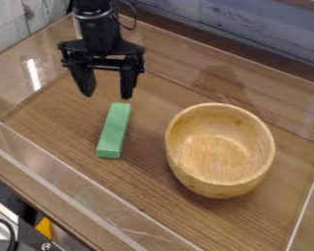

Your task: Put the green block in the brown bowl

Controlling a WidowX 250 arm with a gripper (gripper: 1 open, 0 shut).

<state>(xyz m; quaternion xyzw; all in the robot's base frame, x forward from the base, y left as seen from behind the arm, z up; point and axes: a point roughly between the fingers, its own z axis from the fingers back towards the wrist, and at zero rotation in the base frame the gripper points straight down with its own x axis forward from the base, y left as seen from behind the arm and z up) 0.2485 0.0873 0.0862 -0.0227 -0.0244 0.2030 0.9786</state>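
Next, my gripper grabs the green block [115, 130] by its short end [122, 108].
The green block [115, 130] lies flat on the wooden table, its long side running toward the camera, just left of the brown bowl [222, 149]. The bowl stands upright with nothing in it. My black gripper [105, 89] hangs pointing down just behind the far end of the block, slightly to its left. Its two fingers are spread wide with nothing between them, and they do not touch the block.
A clear plastic wall [68, 201] runs along the front and left edges of the wooden table [238, 88]. A pale plank backdrop [251, 25] rises behind it.
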